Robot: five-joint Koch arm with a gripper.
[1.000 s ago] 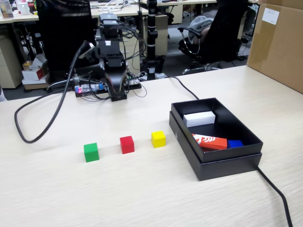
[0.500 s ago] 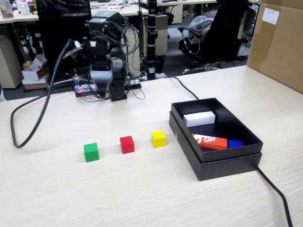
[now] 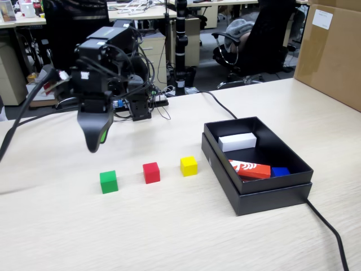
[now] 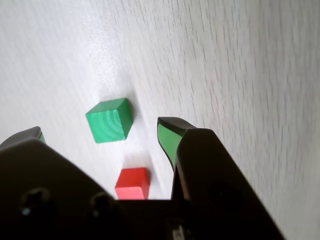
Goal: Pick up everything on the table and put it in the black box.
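I will grab the green cube (image 3: pixel 109 182) by its opposite sides next. Then it can go in the black box.
Three small cubes stand in a row on the pale table (image 3: pixel 169 226): green cube (image 3: pixel 109 182) (image 4: pixel 109 120), red cube (image 3: pixel 151 172) (image 4: pixel 132 183) and yellow cube (image 3: pixel 189 166). My gripper (image 3: pixel 95 144) (image 4: pixel 102 130) hangs in the air above and slightly behind the green cube, pointing down. It is open, with a wide gap and nothing between its green-padded fingers (image 4: pixel 167 137). In the wrist view the green cube lies between the two fingertips, well below them, and the red cube sits closer to the wrist. The black box (image 3: pixel 271 200) stands to the right of the yellow cube.
Inside the box lie a white block (image 3: pixel 237 141), a red-orange block (image 3: pixel 250 169) and a blue piece (image 3: pixel 280 171). A brown carton (image 3: pixel 330 51) stands at the far right. A black cable (image 3: pixel 333 237) runs from the box's near corner. The arm's base (image 3: pixel 140 107) stands behind the cubes.
The arm has swung from over its base to the left and forward. The gripper has come down towards the green cube. The cubes and box have not moved.
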